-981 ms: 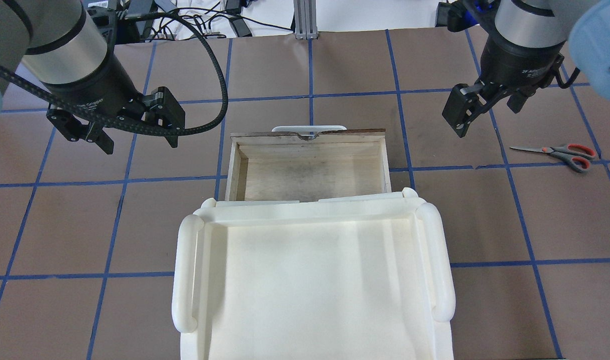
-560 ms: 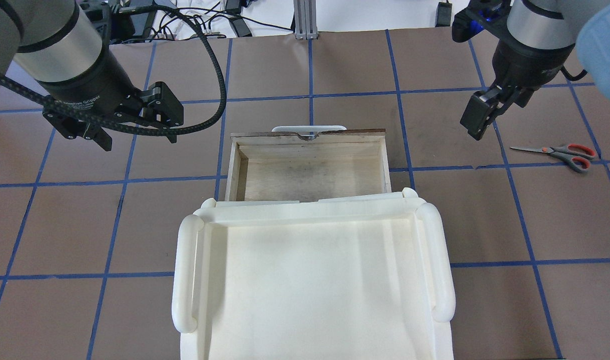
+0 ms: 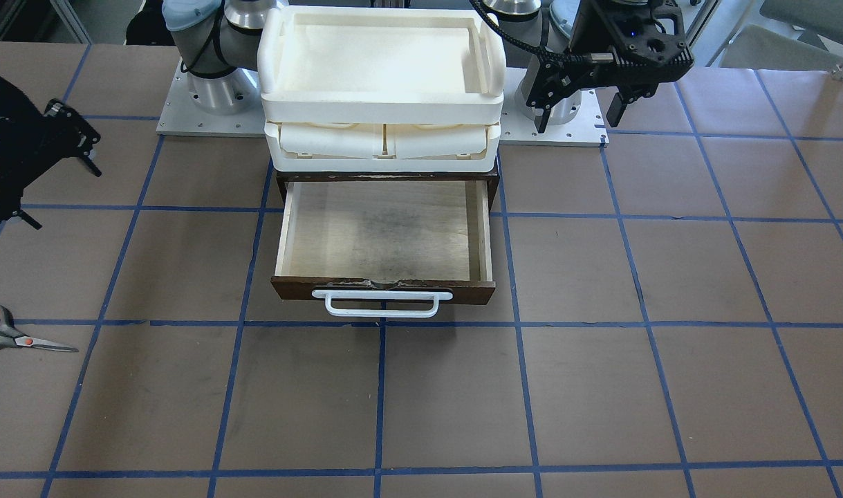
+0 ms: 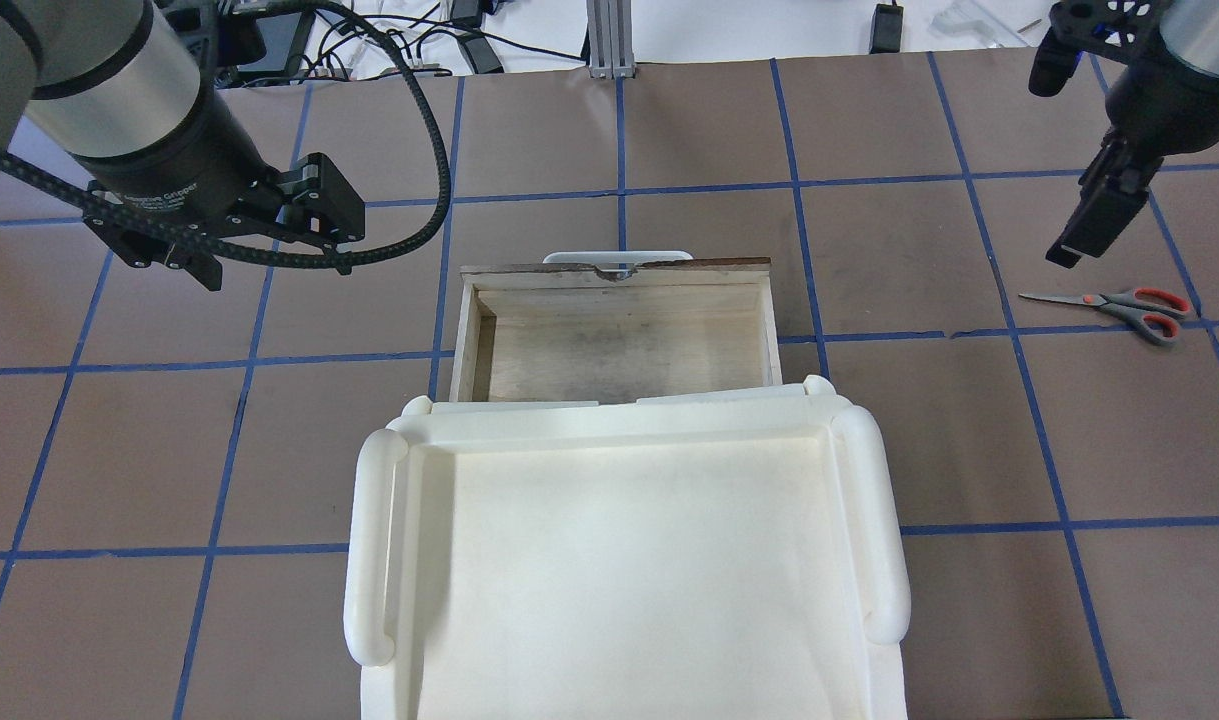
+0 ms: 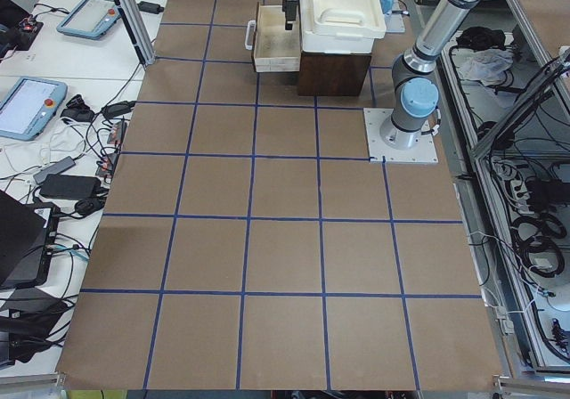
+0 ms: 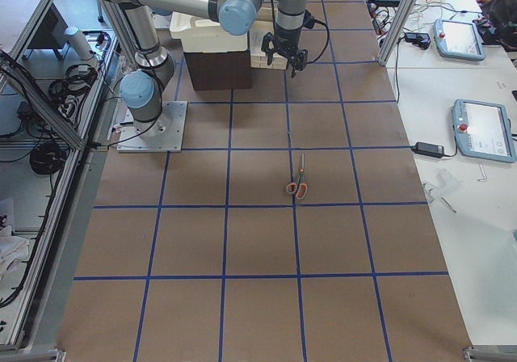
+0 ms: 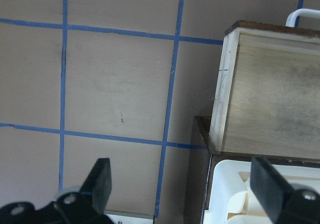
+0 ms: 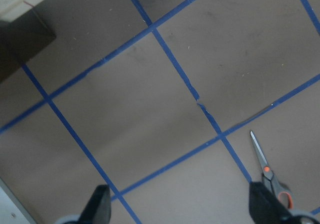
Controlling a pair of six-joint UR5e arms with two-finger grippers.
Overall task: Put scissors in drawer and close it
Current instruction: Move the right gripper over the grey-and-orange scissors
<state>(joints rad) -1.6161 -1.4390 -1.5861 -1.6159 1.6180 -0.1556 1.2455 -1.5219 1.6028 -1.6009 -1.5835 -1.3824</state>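
My right gripper picks up the scissors by their handles next, since the scissors' pointed blades lie toward the drawer [image 4: 619,345].
The scissors [image 4: 1119,302] lie flat on the brown table at the far right, with their blades pointing toward the drawer. They also show in the front view [image 3: 6,333] and in the right wrist view [image 8: 267,173]. The wooden drawer [image 4: 619,345] is pulled open and its pale plywood inside is empty. Its white bar handle [image 3: 382,303] faces away from the robot. My right gripper [image 4: 1069,250] is open and empty, raised above the table near the scissors. My left gripper [image 4: 269,250] is open and empty, hovering left of the drawer.
Cream plastic trays [image 4: 369,540] are stacked on the dark cabinet [image 3: 494,181] above the drawer. The robot bases [image 3: 207,104] stand behind it. Blue tape lines grid the table. Cables and tablets lie past the table's far edge [image 4: 419,40].
My right gripper has moved right toward the scissors and turned, so it now shows edge-on from overhead. My left gripper has shifted slightly. The scissors and drawer have not moved.
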